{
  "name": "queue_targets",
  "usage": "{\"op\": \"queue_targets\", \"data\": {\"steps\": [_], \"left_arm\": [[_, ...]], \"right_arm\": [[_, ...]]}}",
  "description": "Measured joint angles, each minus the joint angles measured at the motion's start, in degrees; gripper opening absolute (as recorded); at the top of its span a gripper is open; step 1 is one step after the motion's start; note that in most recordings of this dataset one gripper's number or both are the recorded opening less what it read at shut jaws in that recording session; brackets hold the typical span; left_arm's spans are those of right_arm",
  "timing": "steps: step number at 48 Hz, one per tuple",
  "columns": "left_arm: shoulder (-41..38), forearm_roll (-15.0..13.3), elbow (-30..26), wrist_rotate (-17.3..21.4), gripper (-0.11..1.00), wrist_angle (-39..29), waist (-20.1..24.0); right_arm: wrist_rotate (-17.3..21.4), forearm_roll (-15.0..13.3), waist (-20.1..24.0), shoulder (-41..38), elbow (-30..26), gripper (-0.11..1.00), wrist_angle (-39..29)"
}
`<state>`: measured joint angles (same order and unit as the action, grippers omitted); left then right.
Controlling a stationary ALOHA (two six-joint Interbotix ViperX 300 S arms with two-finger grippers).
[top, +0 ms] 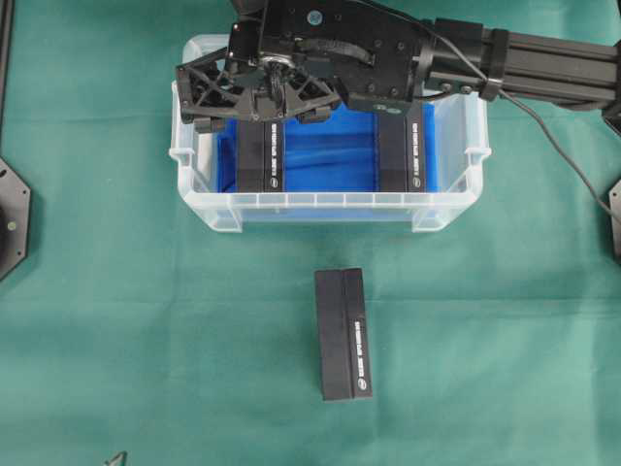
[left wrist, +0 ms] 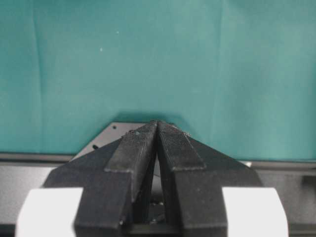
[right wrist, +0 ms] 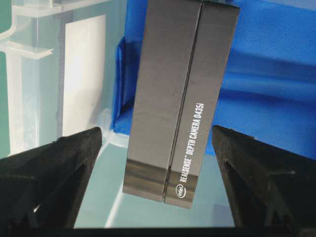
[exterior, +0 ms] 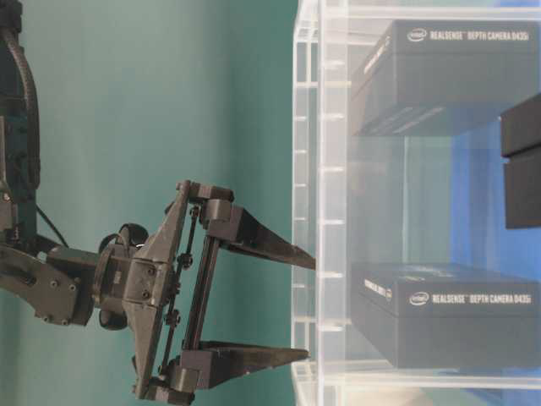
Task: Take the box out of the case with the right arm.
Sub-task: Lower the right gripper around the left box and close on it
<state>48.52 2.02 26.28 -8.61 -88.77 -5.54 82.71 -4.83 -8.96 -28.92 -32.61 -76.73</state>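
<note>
My right gripper takes hold of the black box by its pair of long sides next, to take it out of the clear case.
The case is a clear bin with a blue floor, and two black boxes lie in it. My right gripper hangs open over the left box, its arm reaching in from the right. In the right wrist view this box lies between the spread fingers of the gripper, with a gap on each side. Seen from table level, the fingertips of the gripper stand at the case's rim, in line with the lower box. My left gripper is shut, with nothing in it.
A second box lies in the right half of the case, partly under the arm. Another black box rests on the green cloth in front of the case. The left arm's base plate sits at the left edge.
</note>
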Motion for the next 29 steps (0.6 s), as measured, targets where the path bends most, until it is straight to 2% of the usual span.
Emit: {"op": "queue_targets", "data": {"steps": [29], "left_arm": [[0.0, 0.0, 0.0, 0.0, 0.0, 0.0, 0.0]], "right_arm": [[0.0, -0.1, 0.0, -0.3, -0.1, 0.93, 0.5]]}}
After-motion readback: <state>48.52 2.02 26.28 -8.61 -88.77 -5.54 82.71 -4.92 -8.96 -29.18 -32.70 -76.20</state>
